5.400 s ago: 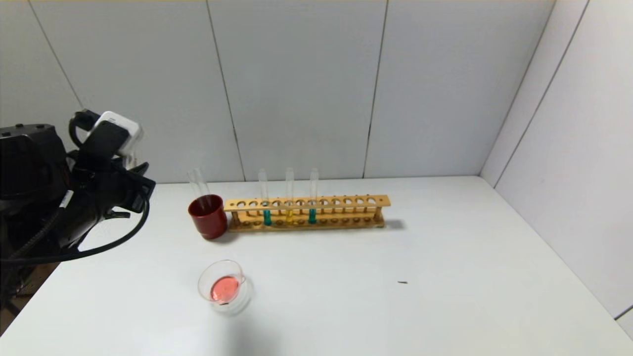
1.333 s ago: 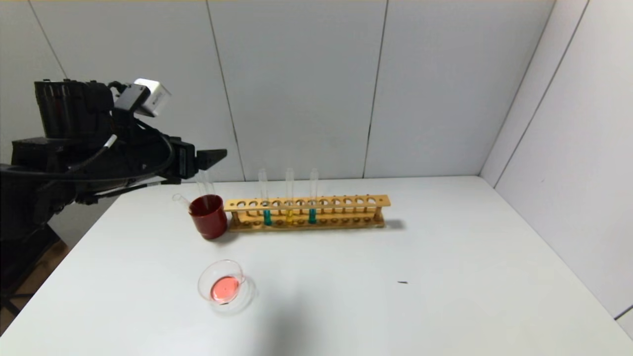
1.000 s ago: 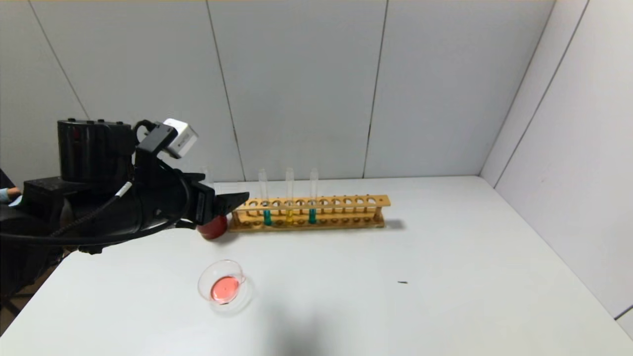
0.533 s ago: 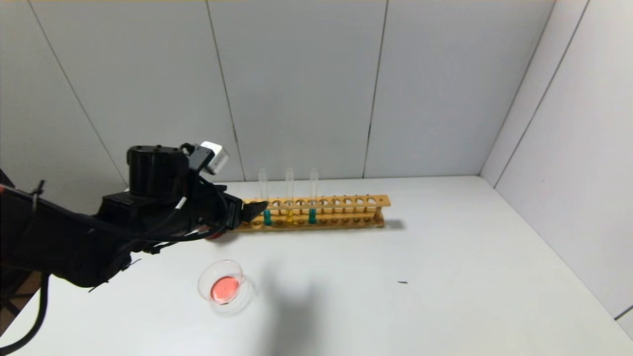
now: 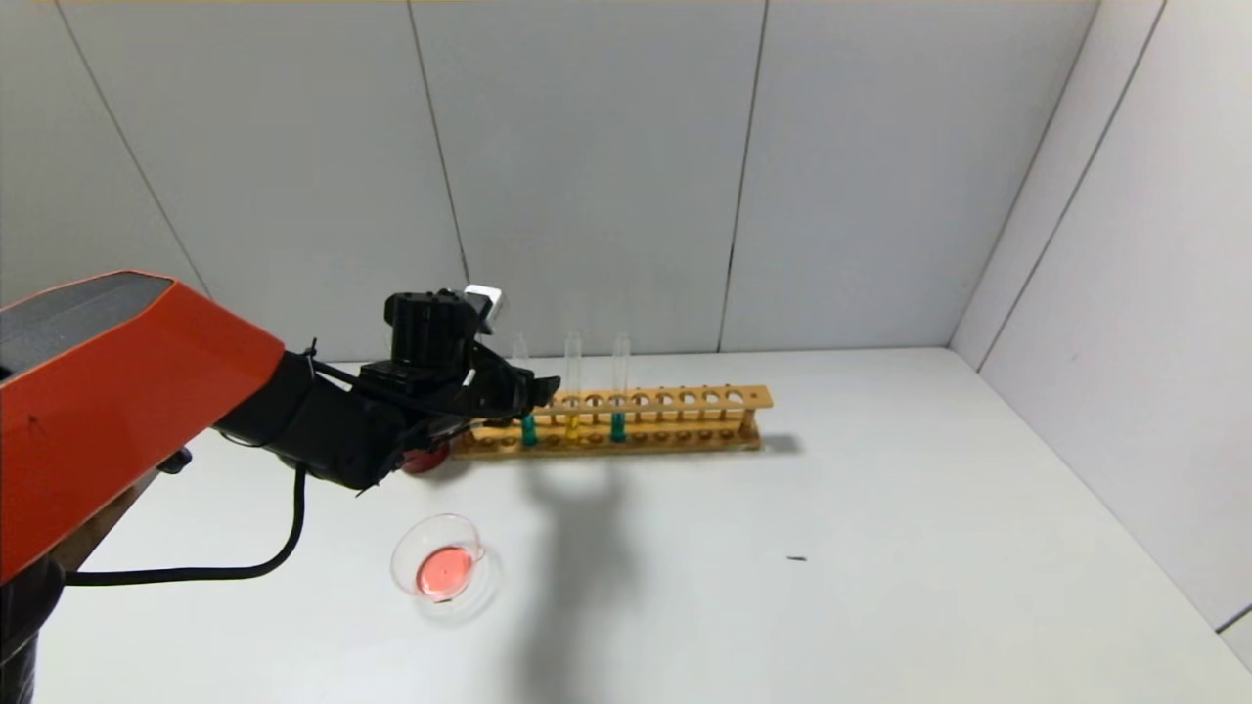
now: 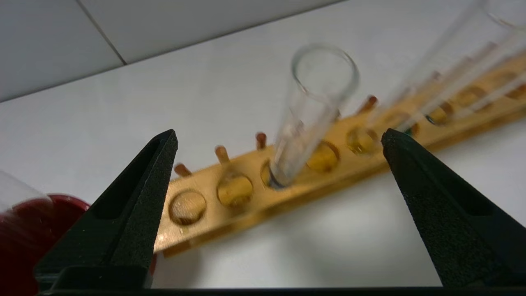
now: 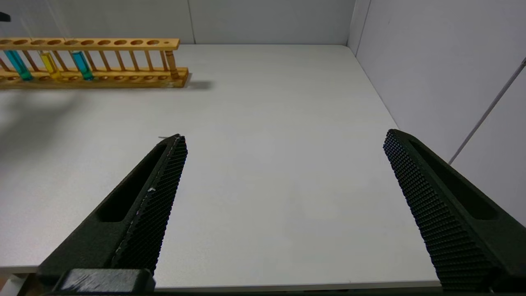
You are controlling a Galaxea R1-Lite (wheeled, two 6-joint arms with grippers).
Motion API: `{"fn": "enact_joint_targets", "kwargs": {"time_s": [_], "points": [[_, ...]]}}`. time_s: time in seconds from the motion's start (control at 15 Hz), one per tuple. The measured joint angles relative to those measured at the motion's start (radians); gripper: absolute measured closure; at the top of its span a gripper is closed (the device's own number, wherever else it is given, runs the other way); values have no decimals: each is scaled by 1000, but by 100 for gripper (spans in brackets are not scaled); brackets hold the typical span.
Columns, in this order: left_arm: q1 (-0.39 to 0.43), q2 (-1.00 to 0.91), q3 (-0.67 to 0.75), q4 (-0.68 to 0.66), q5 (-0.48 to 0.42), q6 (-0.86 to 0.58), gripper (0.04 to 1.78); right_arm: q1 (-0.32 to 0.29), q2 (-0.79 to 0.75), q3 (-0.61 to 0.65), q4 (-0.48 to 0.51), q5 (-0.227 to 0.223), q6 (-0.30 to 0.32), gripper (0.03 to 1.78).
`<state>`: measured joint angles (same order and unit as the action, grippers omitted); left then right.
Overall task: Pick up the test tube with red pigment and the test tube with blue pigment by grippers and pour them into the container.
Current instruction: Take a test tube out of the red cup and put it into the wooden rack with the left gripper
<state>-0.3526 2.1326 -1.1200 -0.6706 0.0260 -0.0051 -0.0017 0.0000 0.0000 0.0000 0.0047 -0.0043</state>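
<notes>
Next, the left gripper grabs the test tube by its clear upper part [image 5: 521,352], since the rack [image 5: 685,399] encloses the tube's lower part around the blue liquid.
My left gripper [image 5: 536,391] is open at the left part of the wooden rack [image 5: 685,399]. In the left wrist view the left gripper [image 6: 279,139] has its jaws wide apart on either side of the leftmost test tube with blue pigment [image 6: 312,111], not touching it. That tube [image 5: 528,428] stands upright in the rack. A second blue tube [image 5: 618,426] stands further right. The container [image 5: 440,563], a clear glass dish, holds red liquid near the table's front left. No tube with red liquid shows. My right gripper [image 7: 283,137] is open and empty above the table's front right.
A tube with yellow liquid [image 5: 572,424] stands between the two blue ones. A dark red cup [image 5: 423,458] sits at the rack's left end, mostly hidden behind my left arm; it shows in the left wrist view [image 6: 24,230]. Grey walls close the back and right.
My left arm has swung in from the far left, over the red cup, to the rack. Its open jaws now flank the leftmost blue tube. Dish and rack have not moved.
</notes>
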Motion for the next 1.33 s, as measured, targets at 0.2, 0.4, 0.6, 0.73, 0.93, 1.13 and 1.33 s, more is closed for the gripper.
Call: {"fn": "enact_joint_targets", "kwargs": {"time_s": [0.2, 0.4, 0.6, 0.73, 0.93, 1.13, 1.33], "points": [[-1, 56, -76, 36, 56, -4, 7, 0, 0, 0, 0, 0, 0, 6], [-1, 74, -88, 35, 56, -4, 7, 0, 0, 0, 0, 0, 0, 6], [-10, 80, -98, 36, 58, -5, 7, 0, 0, 0, 0, 0, 0, 6], [-13, 76, -104, 30, 59, -7, 7, 0, 0, 0, 0, 0, 0, 6], [-17, 55, -99, 27, 66, -8, 7, 0, 0, 0, 0, 0, 0, 6], [-18, 39, -93, 28, 95, -7, 7, 0, 0, 0, 0, 0, 0, 6], [-22, 36, -81, 29, 96, -6, 19, 0, 0, 0, 0, 0, 0, 6]]}}
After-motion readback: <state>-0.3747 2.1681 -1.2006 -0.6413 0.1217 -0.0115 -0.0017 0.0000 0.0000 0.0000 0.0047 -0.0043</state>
